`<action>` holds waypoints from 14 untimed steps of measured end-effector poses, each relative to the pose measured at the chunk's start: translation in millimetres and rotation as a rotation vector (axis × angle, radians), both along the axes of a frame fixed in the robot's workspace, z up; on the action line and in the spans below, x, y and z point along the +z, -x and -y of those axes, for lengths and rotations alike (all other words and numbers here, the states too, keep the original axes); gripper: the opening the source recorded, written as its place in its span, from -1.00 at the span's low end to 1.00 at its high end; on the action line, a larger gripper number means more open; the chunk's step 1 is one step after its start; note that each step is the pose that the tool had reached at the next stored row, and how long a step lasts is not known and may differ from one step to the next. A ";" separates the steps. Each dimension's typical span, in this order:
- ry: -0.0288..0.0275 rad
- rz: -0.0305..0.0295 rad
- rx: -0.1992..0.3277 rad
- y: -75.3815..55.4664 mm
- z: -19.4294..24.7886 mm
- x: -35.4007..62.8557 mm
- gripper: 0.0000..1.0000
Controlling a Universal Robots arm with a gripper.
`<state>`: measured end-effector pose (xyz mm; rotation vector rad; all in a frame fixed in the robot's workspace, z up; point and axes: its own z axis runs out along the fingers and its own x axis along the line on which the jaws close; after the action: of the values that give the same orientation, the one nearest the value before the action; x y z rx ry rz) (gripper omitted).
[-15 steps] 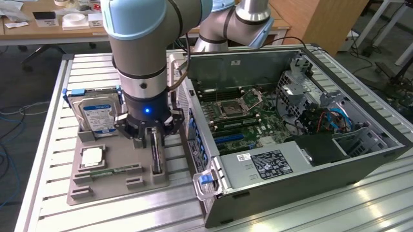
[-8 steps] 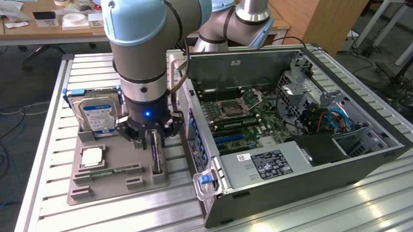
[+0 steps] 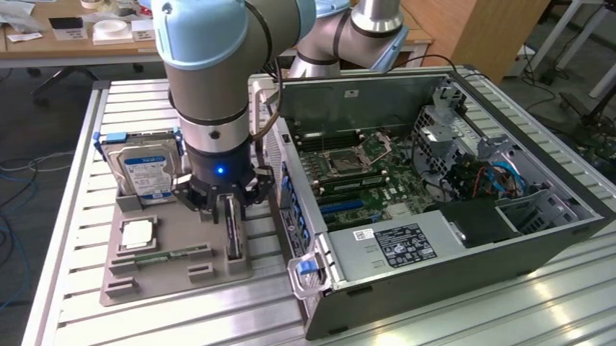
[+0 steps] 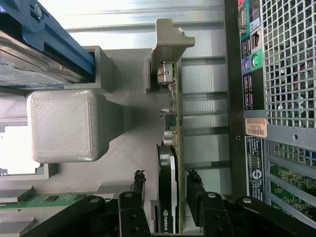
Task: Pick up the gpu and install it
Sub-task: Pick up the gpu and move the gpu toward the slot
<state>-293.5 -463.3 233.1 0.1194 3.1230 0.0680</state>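
The GPU has small parts that stick out near its bracket, so my gripper needs to grab the GPU across its flat black cooler cover next.
The gpu (image 3: 232, 232) stands on edge in a slot of the grey holder tray (image 3: 173, 285), a thin dark card with a pale metal bracket (image 4: 168, 44) at one end. My gripper (image 3: 229, 209) hangs straight above it. In the wrist view the gripper (image 4: 166, 174) is open, and its black fingers (image 4: 138, 180) straddle the gpu (image 4: 174, 128) with a small gap on each side. The open computer case (image 3: 539, 238) lies beside the tray at the exterior view's right, with its motherboard (image 3: 356, 173) exposed.
A silver hard drive (image 3: 144, 169) stands upright in the tray behind the gripper, seen close in the wrist view (image 4: 34, 54). A green memory stick (image 3: 173, 254) and a square chip (image 3: 135, 232) lie in the tray. The case's rear panel (image 4: 252, 98) runs close alongside the gpu.
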 end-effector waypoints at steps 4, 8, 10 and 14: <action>-0.0001 0.0001 0.000 0.0 -2.5 -0.8 -0.05; -0.0001 0.0000 0.000 0.0 -3.8 -1.1 -0.05; 0.0000 -0.0001 0.000 0.1 -3.8 -1.0 -0.05; -0.0001 0.0000 0.000 0.0 -3.8 -1.1 -0.08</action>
<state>-293.5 -459.5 232.1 0.1194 3.1230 0.0681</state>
